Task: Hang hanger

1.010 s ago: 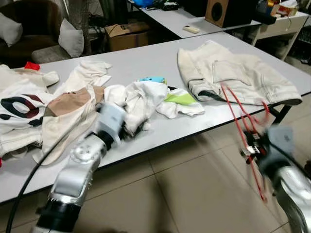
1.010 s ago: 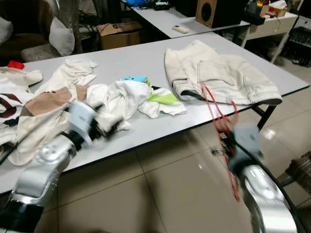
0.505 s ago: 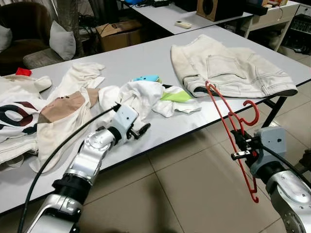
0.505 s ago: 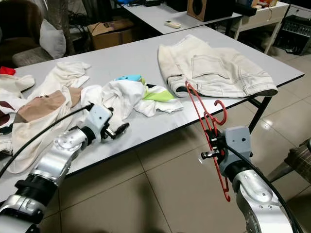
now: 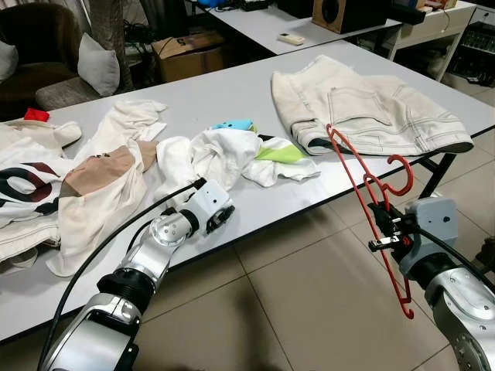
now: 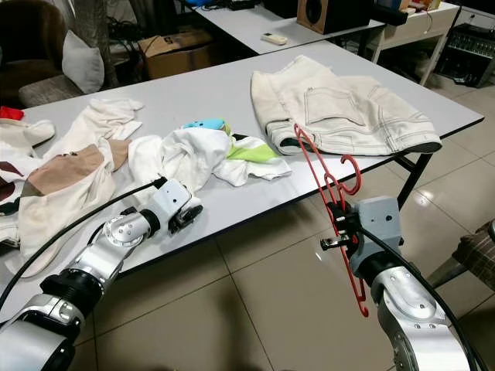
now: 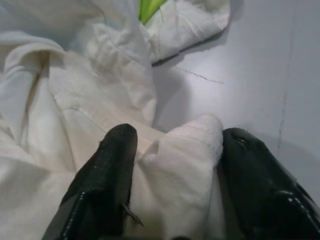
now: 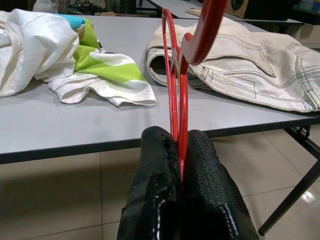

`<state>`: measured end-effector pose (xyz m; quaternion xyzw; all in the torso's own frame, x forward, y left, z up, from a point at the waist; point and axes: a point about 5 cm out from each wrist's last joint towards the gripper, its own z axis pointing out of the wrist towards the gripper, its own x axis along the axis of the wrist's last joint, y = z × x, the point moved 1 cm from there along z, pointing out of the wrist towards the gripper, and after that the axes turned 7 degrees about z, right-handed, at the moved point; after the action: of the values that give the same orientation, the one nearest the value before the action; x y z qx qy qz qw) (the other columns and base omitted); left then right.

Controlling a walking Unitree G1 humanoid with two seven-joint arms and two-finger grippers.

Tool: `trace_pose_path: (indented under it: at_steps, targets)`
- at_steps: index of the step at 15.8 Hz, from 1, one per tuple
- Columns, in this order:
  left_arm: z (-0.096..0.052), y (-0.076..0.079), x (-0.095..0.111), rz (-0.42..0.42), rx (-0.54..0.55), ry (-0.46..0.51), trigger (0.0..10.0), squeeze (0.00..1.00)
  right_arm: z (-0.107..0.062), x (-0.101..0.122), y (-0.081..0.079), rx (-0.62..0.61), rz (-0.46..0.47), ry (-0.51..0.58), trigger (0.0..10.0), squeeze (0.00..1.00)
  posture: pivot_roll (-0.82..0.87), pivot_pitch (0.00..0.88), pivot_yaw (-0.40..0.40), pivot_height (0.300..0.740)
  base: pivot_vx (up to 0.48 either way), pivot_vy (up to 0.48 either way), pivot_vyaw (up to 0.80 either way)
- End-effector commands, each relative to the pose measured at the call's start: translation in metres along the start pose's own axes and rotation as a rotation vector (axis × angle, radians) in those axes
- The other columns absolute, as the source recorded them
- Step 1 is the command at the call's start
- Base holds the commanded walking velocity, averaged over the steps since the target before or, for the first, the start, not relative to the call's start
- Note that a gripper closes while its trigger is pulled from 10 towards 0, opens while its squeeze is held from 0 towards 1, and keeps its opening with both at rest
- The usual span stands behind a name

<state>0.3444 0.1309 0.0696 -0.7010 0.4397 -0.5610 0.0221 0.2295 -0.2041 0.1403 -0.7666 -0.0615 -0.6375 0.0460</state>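
Note:
My left gripper grabs the white garment by its raised fold [image 7: 186, 155] next, since that fold stands up between its fingers while the rest lies slack.
A red plastic hanger [image 5: 363, 182] stands upright in front of the table's front edge, its hook [image 5: 401, 176] pointing right. My right gripper [image 5: 384, 232] is shut on its thin bars, seen in the right wrist view as black fingers [image 8: 160, 190] pinching the hanger [image 8: 175, 75]. My left gripper [image 5: 223, 216] rests low on the grey table [image 5: 216, 93] at the edge of a crumpled white garment [image 5: 224, 154]. In the left wrist view its fingers [image 7: 107, 175] are open around a fold of the white garment [image 7: 180, 155].
Cream trousers [image 5: 371, 108] lie at the table's right end. A green-and-white cloth [image 5: 286, 154], a blue item [image 5: 240, 125] and a pile of light clothes [image 5: 100, 185] cover the middle and left. A table leg [image 5: 437, 174] stands by the hanger. Tiled floor [image 5: 294, 309] lies below.
My left gripper has dropped and turned down onto the white garment's edge. The right gripper and hanger have barely shifted.

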Motion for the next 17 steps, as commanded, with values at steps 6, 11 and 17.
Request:
trace_pose_path:
  at_steps: [6,11,17]
  targets:
    - [0.001,0.000,-0.003,0.028,0.000,0.007,0.0,0.00,0.002,0.005,-0.001,0.000,-0.016,0.006,10.0,0.00,-0.27,0.000,0.100,0.740,0.000,0.000,0.00]
    - [0.004,0.011,0.003,0.024,-0.047,0.048,0.0,0.00,-0.003,0.003,-0.001,-0.016,0.000,0.005,10.0,0.00,-0.27,0.000,0.097,0.740,0.000,0.000,0.00]
    - [0.005,0.013,0.006,-0.007,-0.052,0.075,0.0,0.00,-0.003,0.004,0.000,-0.019,0.004,0.010,10.0,0.00,-0.27,0.000,0.096,0.740,0.000,0.000,0.00]
